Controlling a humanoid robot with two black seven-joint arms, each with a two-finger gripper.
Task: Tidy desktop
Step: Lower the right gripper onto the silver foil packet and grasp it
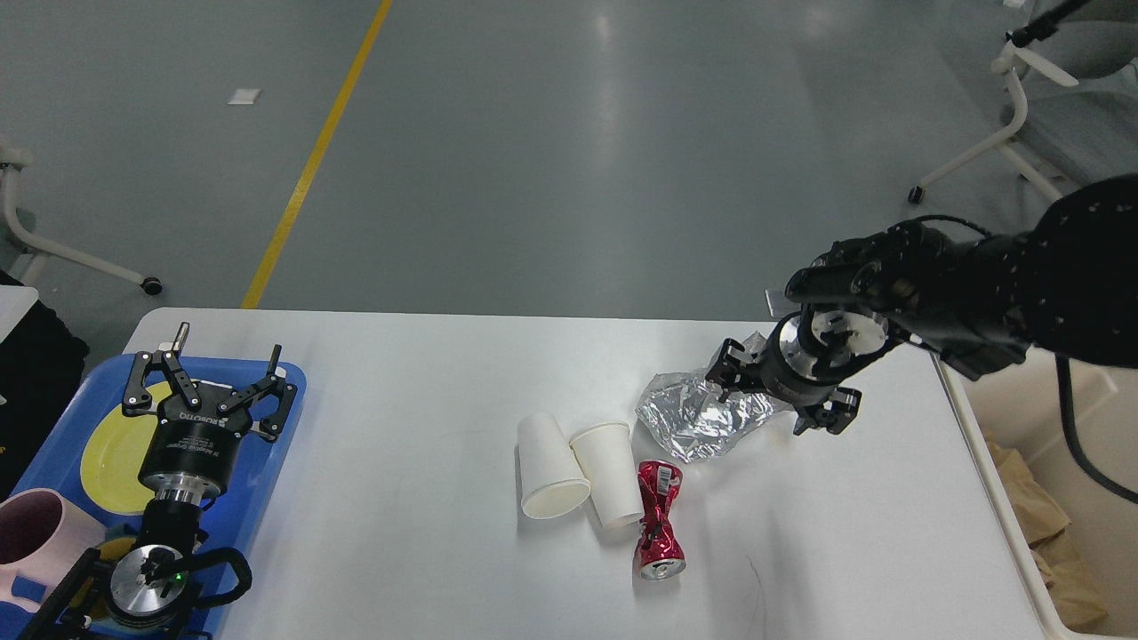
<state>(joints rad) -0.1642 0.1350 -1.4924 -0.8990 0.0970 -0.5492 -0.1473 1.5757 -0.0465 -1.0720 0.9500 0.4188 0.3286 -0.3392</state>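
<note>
The foil bag needs to go off the desktop and into the cream bin. My right gripper needs to grab it by its crumpled edge next.
The white desktop holds a crumpled silver foil bag, two white paper cups lying on their sides and a crushed red can. My right gripper is open and low over the right end of the foil bag, one finger on each side of it. Part of the bag is hidden under it. My left gripper is open and empty above the blue tray at the left.
The blue tray holds a yellow plate and a pink mug. A cream bin with brown paper stands at the table's right edge. Chair legs stand on the floor beyond.
</note>
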